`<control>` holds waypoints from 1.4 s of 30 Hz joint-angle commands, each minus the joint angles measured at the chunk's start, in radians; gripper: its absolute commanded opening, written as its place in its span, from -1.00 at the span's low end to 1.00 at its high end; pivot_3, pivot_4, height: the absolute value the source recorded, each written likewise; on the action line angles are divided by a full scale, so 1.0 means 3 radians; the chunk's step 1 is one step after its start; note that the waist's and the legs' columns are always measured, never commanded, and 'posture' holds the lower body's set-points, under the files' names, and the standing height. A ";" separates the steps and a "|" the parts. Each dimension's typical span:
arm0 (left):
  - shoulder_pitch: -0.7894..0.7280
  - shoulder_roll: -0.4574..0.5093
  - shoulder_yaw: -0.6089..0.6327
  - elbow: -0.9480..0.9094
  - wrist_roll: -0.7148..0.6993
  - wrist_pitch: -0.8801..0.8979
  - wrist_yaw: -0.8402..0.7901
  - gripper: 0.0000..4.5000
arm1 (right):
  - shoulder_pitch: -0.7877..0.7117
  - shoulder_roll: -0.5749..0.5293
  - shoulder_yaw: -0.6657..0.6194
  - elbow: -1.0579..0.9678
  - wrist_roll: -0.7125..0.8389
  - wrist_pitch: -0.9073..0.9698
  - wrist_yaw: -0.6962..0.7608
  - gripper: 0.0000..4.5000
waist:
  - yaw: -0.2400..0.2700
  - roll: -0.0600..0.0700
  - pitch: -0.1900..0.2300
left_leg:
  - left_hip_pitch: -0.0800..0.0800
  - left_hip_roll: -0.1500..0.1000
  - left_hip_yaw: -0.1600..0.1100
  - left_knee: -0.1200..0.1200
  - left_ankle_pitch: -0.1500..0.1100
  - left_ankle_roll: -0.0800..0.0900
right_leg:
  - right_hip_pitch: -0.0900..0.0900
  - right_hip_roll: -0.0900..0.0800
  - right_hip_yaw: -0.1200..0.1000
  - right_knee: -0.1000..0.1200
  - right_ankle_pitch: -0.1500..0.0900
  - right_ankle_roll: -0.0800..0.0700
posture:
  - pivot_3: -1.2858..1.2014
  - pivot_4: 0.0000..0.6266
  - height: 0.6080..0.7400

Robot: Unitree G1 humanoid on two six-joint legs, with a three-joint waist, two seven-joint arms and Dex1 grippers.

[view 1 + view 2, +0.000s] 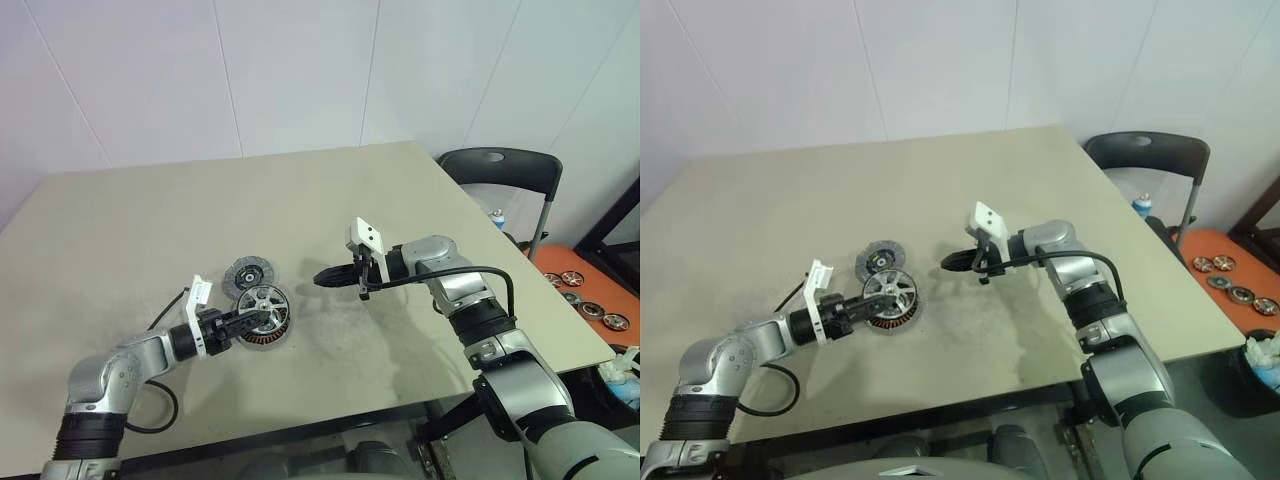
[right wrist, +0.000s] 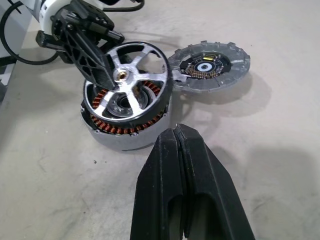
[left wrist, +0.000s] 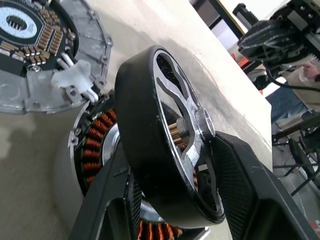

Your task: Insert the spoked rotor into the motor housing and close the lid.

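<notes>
In the left wrist view the rotor's lower edge (image 3: 182,217) is still above the motor housing (image 3: 94,150). The spoked rotor would not be seated in place, so it is too early for my left gripper to release it.
My left gripper (image 1: 246,319) is shut on the spoked rotor (image 1: 263,301), a dark ring with silver spokes, one finger on its rim and one finger (image 3: 240,175) on the hub face. The rotor (image 2: 127,82) is held tilted, its lower edge still above the motor housing (image 2: 117,137), whose copper windings show beneath. The housing stands on the table near the front left. The lid (image 1: 248,272) lies open flat behind it, joined at the edge, inner face up. To the right of the housing my right gripper (image 1: 325,277) hovers shut and empty, pointing at it.
The beige table (image 1: 300,200) has bare room behind and to the right. A black chair (image 1: 500,170) stands off the right edge, with an orange surface (image 1: 585,290) holding small wheel-like discs beyond it. A black cable (image 1: 150,415) loops by my left arm.
</notes>
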 commanded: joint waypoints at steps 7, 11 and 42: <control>0.0033 0.0074 0.0101 -0.0053 -0.0016 0.0037 0.0026 -0.21 | -0.0093 0.0060 0.0001 0.0045 -0.0041 -0.0121 -0.0046 -1.00 | 0.0003 0.0001 0.0000 | 0.0000 0.0000 0.0000 0.0000 -0.0001 0.0001 | 0.0001 0.0000 0.0000 -0.0001 0.0000 0.0000 | 0.03 -1.00 1.00; 0.0028 0.0051 0.0096 -0.0013 0.0059 -0.0034 0.0080 -0.22 | -0.0106 0.0074 -0.0009 0.0087 -0.0061 -0.0157 -0.0071 -1.00 | 0.0004 0.0001 0.0001 | 0.0000 0.0000 0.0000 0.0000 -0.0001 0.0001 | 0.0001 0.0000 0.0000 -0.0001 0.0000 0.0000 | 0.03 -1.00 1.00; 0.0050 0.0087 0.0006 -0.0118 0.0242 -0.0172 0.0128 0.21 | -0.0076 0.0106 -0.0017 0.0136 -0.0098 -0.0217 -0.0188 -1.00 | 0.0005 0.0003 0.0002 | 0.0001 0.0000 0.0000 0.0001 -0.0002 0.0003 | 0.0003 0.0000 0.0000 -0.0001 0.0000 0.0000 | 0.03 -1.00 1.00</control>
